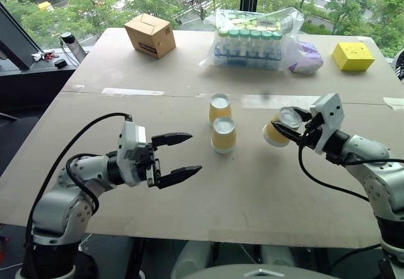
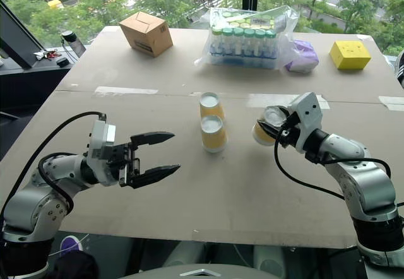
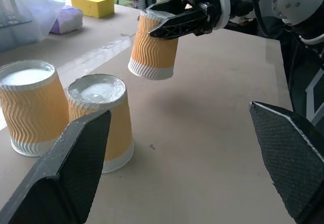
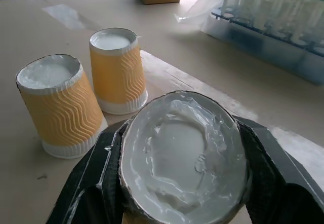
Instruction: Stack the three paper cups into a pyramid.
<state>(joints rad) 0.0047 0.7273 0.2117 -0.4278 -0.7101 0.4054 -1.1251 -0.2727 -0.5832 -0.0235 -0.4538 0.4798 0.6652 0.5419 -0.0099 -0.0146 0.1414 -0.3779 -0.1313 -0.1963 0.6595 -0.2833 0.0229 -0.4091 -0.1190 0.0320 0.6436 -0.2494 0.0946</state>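
Note:
The robot's right gripper needs to keep holding the third cup (image 1: 276, 134), as the third cup hangs tilted, to the side of the near cup (image 1: 223, 135). It should move about 7 cm toward the near cup and about 3 cm down first, and only then let go.
Two yellow-orange paper cups stand upside down, side by side, at the table's middle: the far cup (image 1: 220, 110) and the near cup (image 1: 224, 134). To their right the third cup (image 1: 276, 132) hangs tilted above the table, its white base facing my wrist. My right gripper (image 1: 289, 125) is shut on it, one black finger (image 4: 93, 183) on each side. In the left wrist view this held cup (image 3: 153, 44) floats a little right of the standing pair, apart from them. My left gripper (image 1: 192, 154) is open and level, left of the cups, holding nothing.
Along the table's far edge stand a cardboard box (image 1: 150, 35), a clear bag of green-capped bottles (image 1: 252, 42), a purple pack (image 1: 307, 58) and a yellow box (image 1: 353, 56). A dark bottle (image 1: 74, 47) is at the far left corner.

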